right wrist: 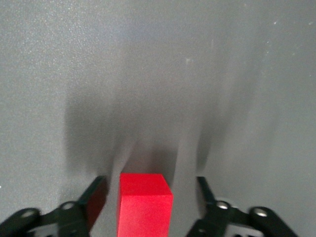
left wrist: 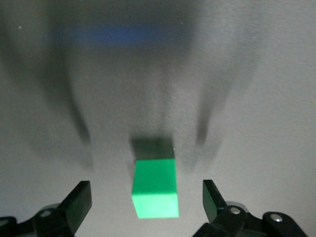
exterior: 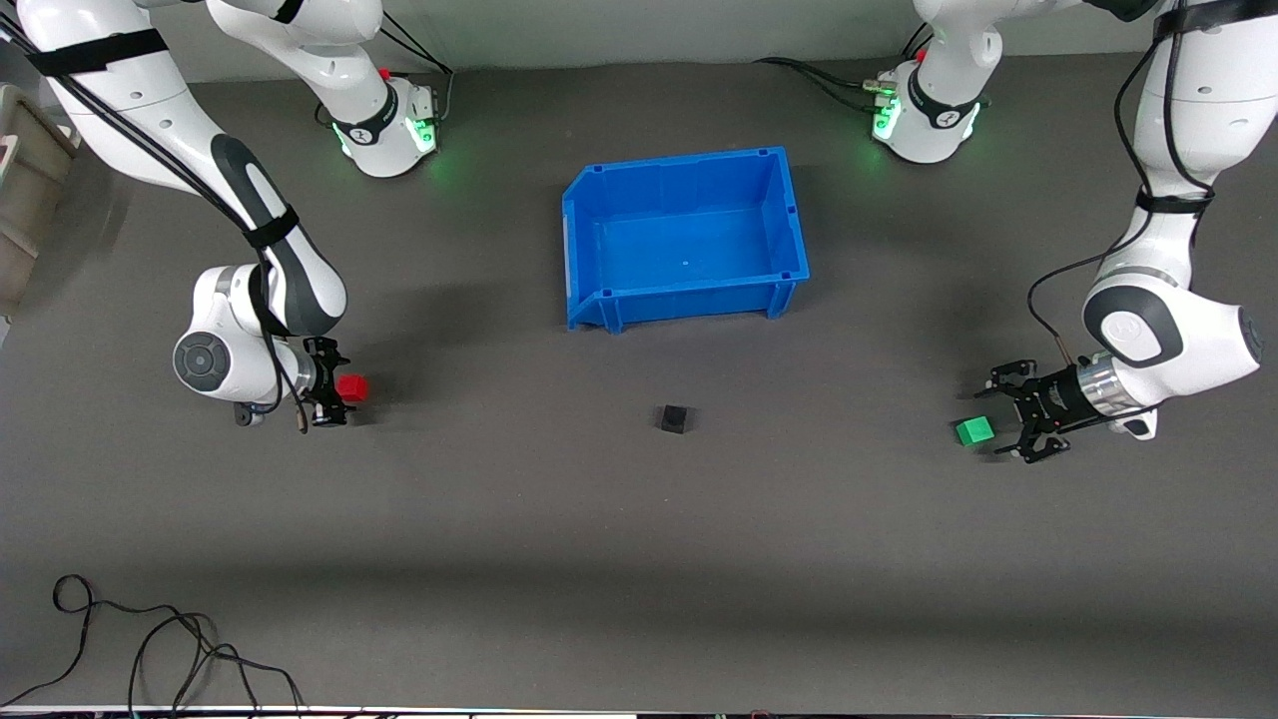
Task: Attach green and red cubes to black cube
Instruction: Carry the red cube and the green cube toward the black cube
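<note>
My left gripper is to hold the green cube (exterior: 973,430) by its sides next, so that it can attach it to the black cube (exterior: 675,418).
The red cube (exterior: 351,387) (right wrist: 144,205) rests on the table toward the right arm's end. My right gripper (exterior: 339,387) (right wrist: 150,190) is down around it, open, with one finger on each side and a narrow gap on both. The green cube (exterior: 973,430) (left wrist: 155,190) lies toward the left arm's end. My left gripper (exterior: 996,421) (left wrist: 145,197) straddles it low at the table, open wide and not touching it. The black cube (exterior: 675,418) sits alone at mid-table between the two, nearer the front camera than the bin.
An empty blue bin (exterior: 679,165) stands at mid-table, farther from the front camera than the black cube. Loose black cables (exterior: 150,639) lie by the table's front edge at the right arm's end. A beige box (exterior: 25,190) stands off that end.
</note>
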`<state>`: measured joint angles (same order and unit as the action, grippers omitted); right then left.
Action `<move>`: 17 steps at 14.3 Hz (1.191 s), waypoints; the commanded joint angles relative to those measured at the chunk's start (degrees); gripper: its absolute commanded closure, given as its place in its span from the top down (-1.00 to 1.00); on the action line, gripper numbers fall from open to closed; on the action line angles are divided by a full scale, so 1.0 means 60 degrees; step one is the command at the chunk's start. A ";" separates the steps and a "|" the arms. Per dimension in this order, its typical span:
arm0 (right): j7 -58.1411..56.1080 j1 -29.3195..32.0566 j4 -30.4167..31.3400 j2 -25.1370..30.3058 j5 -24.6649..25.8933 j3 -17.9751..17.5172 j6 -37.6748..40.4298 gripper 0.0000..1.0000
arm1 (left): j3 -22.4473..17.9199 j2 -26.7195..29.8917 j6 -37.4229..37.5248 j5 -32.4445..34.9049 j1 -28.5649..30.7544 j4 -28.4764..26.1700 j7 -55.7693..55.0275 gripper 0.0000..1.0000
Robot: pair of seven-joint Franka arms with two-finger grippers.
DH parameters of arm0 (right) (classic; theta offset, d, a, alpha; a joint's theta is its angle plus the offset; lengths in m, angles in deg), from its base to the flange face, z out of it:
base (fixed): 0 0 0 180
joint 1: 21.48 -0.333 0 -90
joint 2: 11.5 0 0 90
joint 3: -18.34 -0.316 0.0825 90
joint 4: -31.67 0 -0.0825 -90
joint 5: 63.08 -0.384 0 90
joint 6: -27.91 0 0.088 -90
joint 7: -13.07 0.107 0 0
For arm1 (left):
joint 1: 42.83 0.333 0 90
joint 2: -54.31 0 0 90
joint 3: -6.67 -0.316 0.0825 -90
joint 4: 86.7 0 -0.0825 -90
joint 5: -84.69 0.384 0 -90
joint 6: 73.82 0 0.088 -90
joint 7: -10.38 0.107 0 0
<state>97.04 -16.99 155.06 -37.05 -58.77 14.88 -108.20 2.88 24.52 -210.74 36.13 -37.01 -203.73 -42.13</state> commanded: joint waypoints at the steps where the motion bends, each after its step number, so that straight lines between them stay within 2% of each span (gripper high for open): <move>1: 0.0288 -0.0161 -0.0013 0.0055 0.0249 0.0036 -0.0019 -0.04 | -0.0027 0.0103 -0.0295 -0.0461 -0.0077 -0.0329 0.0550 1.00; 2: 0.0288 -0.0162 -0.0028 0.0055 0.0249 0.0036 -0.0019 -0.16 | -0.0027 0.0103 -0.0295 -0.0462 -0.0077 -0.0329 0.0550 0.98; 3: 0.0259 -0.0162 -0.0042 0.0070 0.0249 0.0021 -0.0019 -0.24 | -0.0027 0.0103 -0.0310 -0.0476 -0.0077 -0.0314 0.0550 0.75; 4: 0.0229 -0.0162 -0.0057 0.0142 0.0308 0.0021 0.0010 -0.40 | -0.0013 0.0103 -0.0310 -0.0491 -0.0077 -0.0314 0.0550 0.40; 5: 0.0244 -0.0162 -0.0057 0.0259 0.0569 -0.0008 0.0039 -0.49 | -0.0013 0.0103 -0.0310 -0.0491 -0.0077 -0.0300 0.0550 0.15; 6: 0.0229 -0.0176 -0.0071 0.0463 0.0688 -0.0008 0.0083 -0.53 | 0.0002 0.0117 -0.0295 -0.0491 -0.0077 -0.0271 0.0521 -0.08; 7: 0.0244 -0.0278 -0.0086 0.0683 0.0674 -0.0023 0.0083 -0.55 | 0.0016 0.0132 -0.0295 -0.0491 -0.0077 -0.0241 0.0433 -0.20; 10: 0.0957 -0.1171 -0.0276 0.1081 0.0236 0.0051 0.0214 -0.60 | 0.0031 0.0190 -0.0222 -0.0491 -0.0063 -0.0168 0.0389 -0.23; 11: 0.1513 -0.1259 -0.0436 0.0994 0.0235 -0.0022 0.0230 -0.61 | 0.0031 0.0205 -0.0149 -0.0491 -0.0063 -0.0081 0.0359 -0.24; 15: 0.3609 -0.2722 -0.1548 0.0393 0.0220 -0.0096 0.0244 -0.61 | 0.0031 0.0322 0.0099 -0.0375 -0.0179 0.0329 0.0344 -0.28; 17: 0.4356 -0.2784 -0.2017 0.0144 0.0090 -0.0387 0.0244 -0.61 | 0.0031 0.0410 0.0640 -0.0272 -0.0384 0.0607 0.0417 -0.42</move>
<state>119.17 -33.31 147.61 -33.51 -56.88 13.68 -107.91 3.57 25.17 -209.84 34.42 -37.61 -200.98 -40.07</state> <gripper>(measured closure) 0.599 0.630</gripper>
